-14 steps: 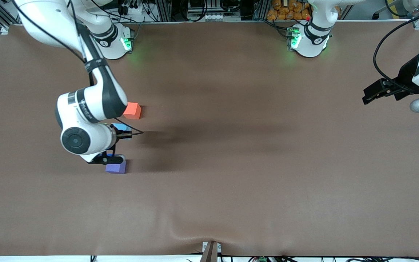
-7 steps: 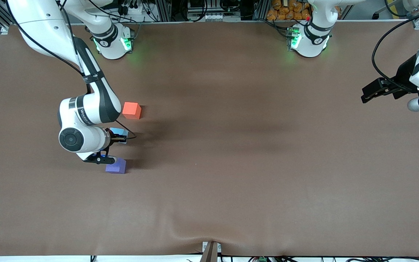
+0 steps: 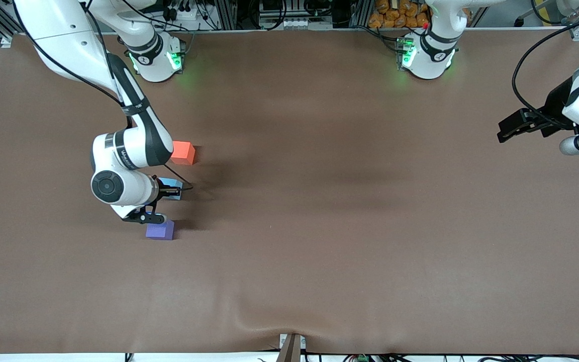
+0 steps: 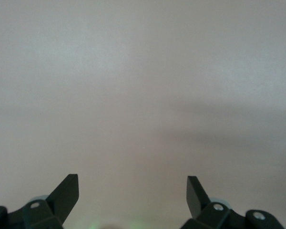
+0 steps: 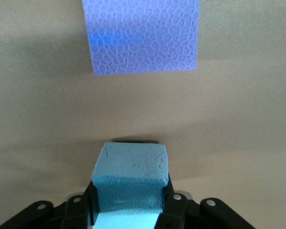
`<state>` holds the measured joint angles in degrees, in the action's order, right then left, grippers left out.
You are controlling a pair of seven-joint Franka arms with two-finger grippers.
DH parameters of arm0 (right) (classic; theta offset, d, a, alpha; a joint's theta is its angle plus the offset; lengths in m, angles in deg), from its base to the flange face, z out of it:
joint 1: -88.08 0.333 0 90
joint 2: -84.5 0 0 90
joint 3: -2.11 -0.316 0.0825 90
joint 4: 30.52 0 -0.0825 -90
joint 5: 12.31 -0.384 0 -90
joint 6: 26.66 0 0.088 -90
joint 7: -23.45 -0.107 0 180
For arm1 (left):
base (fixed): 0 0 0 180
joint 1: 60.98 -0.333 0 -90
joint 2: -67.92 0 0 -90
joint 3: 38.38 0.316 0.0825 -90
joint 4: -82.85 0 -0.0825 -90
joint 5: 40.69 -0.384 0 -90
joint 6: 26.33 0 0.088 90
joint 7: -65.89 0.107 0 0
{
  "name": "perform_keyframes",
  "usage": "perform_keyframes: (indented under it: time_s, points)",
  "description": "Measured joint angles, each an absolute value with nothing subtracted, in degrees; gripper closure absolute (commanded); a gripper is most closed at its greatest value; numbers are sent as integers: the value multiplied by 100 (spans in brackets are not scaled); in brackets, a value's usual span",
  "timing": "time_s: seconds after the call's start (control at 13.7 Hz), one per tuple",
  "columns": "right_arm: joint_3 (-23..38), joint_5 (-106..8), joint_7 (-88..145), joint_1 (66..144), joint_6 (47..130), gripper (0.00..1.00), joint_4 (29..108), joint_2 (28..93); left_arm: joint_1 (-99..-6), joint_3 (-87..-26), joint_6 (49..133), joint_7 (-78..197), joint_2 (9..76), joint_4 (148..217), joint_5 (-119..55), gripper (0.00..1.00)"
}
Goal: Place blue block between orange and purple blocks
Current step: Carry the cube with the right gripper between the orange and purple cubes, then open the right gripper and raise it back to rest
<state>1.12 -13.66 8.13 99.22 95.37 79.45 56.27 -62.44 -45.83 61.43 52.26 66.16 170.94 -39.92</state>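
The light blue block (image 3: 171,184) (image 5: 131,179) has its base on the brown table mat and would stand, so it is now time for my right gripper to release the block.
My right gripper (image 3: 165,193) is shut on the light blue block (image 3: 171,184), low over the table between the orange block (image 3: 183,152) and the purple block (image 3: 160,230). In the right wrist view the blue block (image 5: 131,179) sits between the black fingers (image 5: 174,202), with the purple block (image 5: 143,36) on the table ahead of it. The orange block is farther from the front camera than the purple one. My left gripper (image 3: 504,134) is open and empty, waiting in the air at the left arm's end of the table; its fingers (image 4: 66,193) stand wide apart over bare table.
The brown table mat (image 3: 319,211) stretches wide around the blocks. The two arm bases (image 3: 156,60) stand along the table edge farthest from the front camera. A small mount (image 3: 292,347) sits at the edge nearest the front camera.
My right gripper with the blue block has come down toward the table between the orange and purple blocks. The left arm has drifted only a little.
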Motion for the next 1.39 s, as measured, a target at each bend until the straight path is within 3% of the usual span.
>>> perform_keyframes:
  time_s: [0.22,0.29,0.36,0.44,0.51,0.73,0.95,1.39]
  points:
    - [104,-1366,813,9924,9687,100,8047,5627,-6244,-4583,6144,5226,6621,17098,-3992,0]
    - [101,-1366,813,9928,9732,83,8069,5627,-6244,-4583,6144,5226,6623,17100,-3992,0]
    - [100,-1366,813,9934,9747,34,8084,5628,-6244,-4583,6144,5226,6623,17102,-3992,0]
    - [100,-1366,813,9935,9753,4,8089,5628,-6244,-4583,6144,5226,6623,17104,-3992,0]
    - [99,-1366,813,9936,9756,0,8097,5627,-6244,-4583,6145,5226,6624,17106,-3992,0]
    - [98,-1366,813,9944,9731,0,8120,5627,-6244,-4583,6147,5226,6624,17109,-3992,0]
    - [99,-1366,814,9944,8916,0,7686,5676,-6244,-4583,6149,5226,6624,17118,-3992,0]
    - [147,-1366,829,9774,6376,0,4727,5940,-6244,-4583,6156,5226,6629,17130,-3992,0]
